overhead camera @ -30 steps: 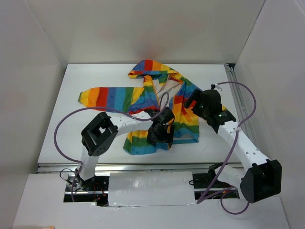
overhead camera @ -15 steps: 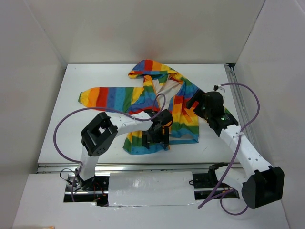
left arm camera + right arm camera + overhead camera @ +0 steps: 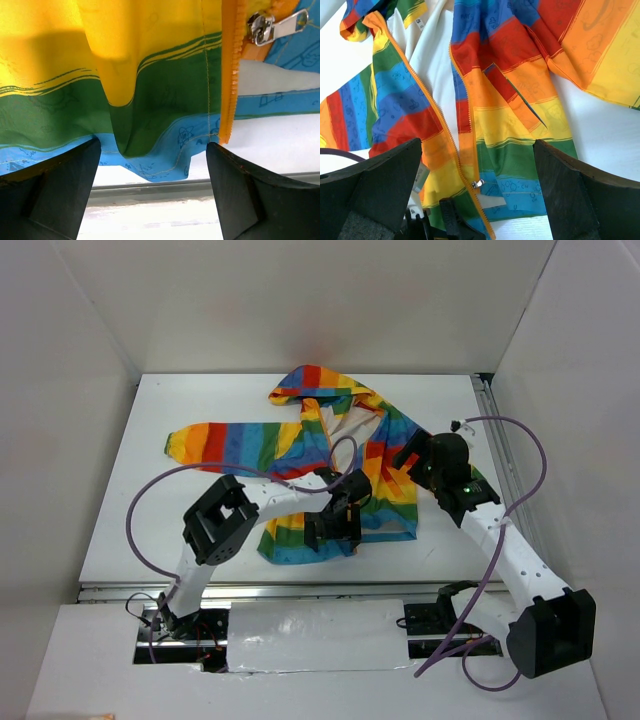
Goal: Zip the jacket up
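Note:
A raised fold of the blue hem [image 3: 332, 548] is between my open fingers, so my left gripper should close and catch it.
The rainbow-striped jacket [image 3: 300, 440] lies open on the white table, hood at the back and one sleeve stretched to the left. My left gripper [image 3: 331, 534] hovers open over its near hem, just left of the orange zipper. In the left wrist view the blue hem [image 3: 165, 150] hangs between my open fingers [image 3: 50, 195], with the zipper tape [image 3: 227, 75] and silver slider [image 3: 270, 25] to the right. My right gripper [image 3: 408, 455] is open above the jacket's right side. In the right wrist view the slider [image 3: 478, 184] sits low on the parted zipper, and the left gripper [image 3: 440, 220] shows beneath it.
A metal rail [image 3: 150, 186] runs along the table's near edge just past the hem. Another rail [image 3: 500, 460] lines the right side. White walls enclose the table. A purple cable [image 3: 150, 502] loops over the left arm and another [image 3: 520, 440] arcs by the right arm.
The left arm's elbow has swung right and its gripper has stayed over the jacket's near hem. The right arm shifted slightly right, then stayed still. Both grippers stayed open.

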Tool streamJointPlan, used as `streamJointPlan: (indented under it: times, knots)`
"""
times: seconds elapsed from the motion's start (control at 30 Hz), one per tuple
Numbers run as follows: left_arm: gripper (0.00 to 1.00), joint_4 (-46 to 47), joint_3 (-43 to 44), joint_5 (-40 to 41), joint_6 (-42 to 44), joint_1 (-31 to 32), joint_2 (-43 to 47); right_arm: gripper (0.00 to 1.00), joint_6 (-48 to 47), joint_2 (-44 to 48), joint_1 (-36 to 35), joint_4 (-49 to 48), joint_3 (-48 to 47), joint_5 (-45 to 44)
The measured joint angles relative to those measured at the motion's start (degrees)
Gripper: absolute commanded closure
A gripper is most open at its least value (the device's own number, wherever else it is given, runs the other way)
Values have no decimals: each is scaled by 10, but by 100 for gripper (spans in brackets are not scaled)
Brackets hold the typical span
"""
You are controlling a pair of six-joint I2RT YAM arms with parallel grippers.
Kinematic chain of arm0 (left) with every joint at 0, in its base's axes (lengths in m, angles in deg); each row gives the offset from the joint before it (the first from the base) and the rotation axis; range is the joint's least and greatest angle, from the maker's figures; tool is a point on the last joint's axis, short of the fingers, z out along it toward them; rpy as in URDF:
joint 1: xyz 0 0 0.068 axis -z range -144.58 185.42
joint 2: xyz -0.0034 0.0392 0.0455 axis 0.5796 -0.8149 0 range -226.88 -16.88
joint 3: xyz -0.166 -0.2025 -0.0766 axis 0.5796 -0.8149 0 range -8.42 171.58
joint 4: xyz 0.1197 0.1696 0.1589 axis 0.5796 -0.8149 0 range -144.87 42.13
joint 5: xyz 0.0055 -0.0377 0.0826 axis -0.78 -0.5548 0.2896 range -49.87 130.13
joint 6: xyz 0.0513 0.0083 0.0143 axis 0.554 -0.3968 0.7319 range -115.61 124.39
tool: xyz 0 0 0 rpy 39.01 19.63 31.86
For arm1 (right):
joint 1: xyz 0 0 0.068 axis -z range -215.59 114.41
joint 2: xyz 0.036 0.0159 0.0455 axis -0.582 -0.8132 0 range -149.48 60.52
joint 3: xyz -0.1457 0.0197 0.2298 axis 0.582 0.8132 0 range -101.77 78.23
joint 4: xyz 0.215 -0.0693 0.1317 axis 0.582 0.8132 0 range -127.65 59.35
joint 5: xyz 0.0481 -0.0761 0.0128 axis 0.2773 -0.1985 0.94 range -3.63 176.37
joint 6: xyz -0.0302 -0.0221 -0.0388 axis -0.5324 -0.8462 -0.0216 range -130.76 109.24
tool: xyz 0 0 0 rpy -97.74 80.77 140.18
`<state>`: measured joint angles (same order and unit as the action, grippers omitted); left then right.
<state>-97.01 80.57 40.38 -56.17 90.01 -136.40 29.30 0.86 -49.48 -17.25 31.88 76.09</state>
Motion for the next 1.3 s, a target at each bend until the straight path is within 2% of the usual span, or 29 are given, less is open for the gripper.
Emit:
streamJointPlan:
  times: [0.13, 0.27, 0.5, 0.57, 0.83, 0.87, 0.9, 0.93, 1.0, 1.17, 1.3]
  knots:
    - [1, -6, 7, 7, -9, 4, -5, 0, 2, 1, 1, 0, 2, -4]
    - [9, -17, 15, 15, -17, 5, -12, 0, 4, 1, 1, 2, 8, -10]
    - [5, -89, 73, 38, -80, 14, -50, 0, 9, 1, 2, 3, 9, -24]
    - [8, -96, 75, 40, -92, 16, -51, 0, 9, 1, 3, 3, 9, -29]
    - [48, -81, 71, 42, -124, 23, -51, 0, 10, 1, 6, 3, 9, -39]
    - [61, -76, 70, 41, -121, 23, -51, 0, 10, 1, 7, 3, 9, -40]
    - [87, -73, 68, 41, -120, 23, -49, 0, 10, 1, 7, 3, 10, -39]
    - [92, -71, 61, 43, -116, 23, -46, 0, 10, 1, 7, 3, 10, -39]
    - [100, -67, 45, 44, -104, 21, -35, 0, 6, 1, 7, 0, 13, -32]
    - [100, -26, -3, 47, -85, 17, 0, 0, -21, 2, -5, -2, 28, 5]
    - [100, 9, -70, 67, -67, 11, 48, 0, -42, -25, -44, 9, 16, 19]
